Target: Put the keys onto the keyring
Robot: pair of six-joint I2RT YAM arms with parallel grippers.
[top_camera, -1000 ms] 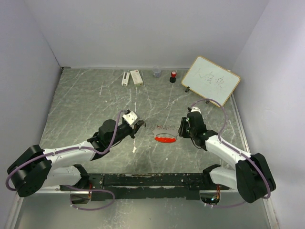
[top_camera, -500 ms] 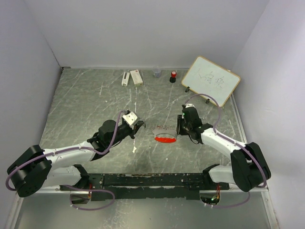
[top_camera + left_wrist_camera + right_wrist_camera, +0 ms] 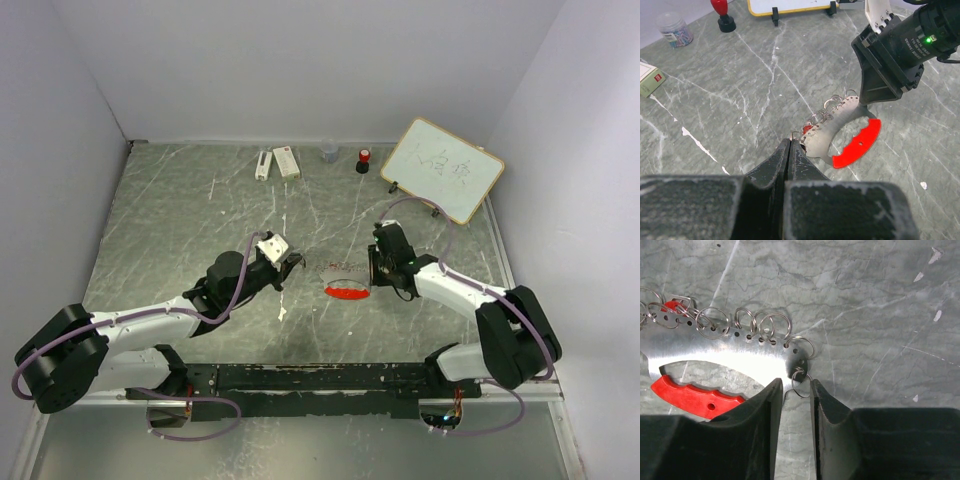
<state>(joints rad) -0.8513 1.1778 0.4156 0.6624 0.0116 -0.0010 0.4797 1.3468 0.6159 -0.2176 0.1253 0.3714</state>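
I will close my right gripper on the small ring, because both fingers reach past the ring's lower loop, down beside the end of the silver plate.
The keyring (image 3: 348,291) lies mid-table: a curved silver plate with a red plastic grip (image 3: 858,145) and several wire rings along its edge. A small red key head (image 3: 673,305) shows among the rings at its left end; a black key head is not clear. My left gripper (image 3: 790,142) is shut, with a thin silver ring pinched at its tips at the plate's left end. My right gripper (image 3: 796,388) is open a little, its fingers on either side of a small ring (image 3: 801,384) hanging from the plate's right end.
A whiteboard (image 3: 442,170) stands at the back right. A red-topped black cylinder (image 3: 363,160), a small jar (image 3: 329,152) and two white boxes (image 3: 285,162) line the back edge. A white scrap (image 3: 283,314) lies near the left arm.
My right gripper has moved a little left and down at the keyring's right end. The left gripper and the keyring have stayed in place.
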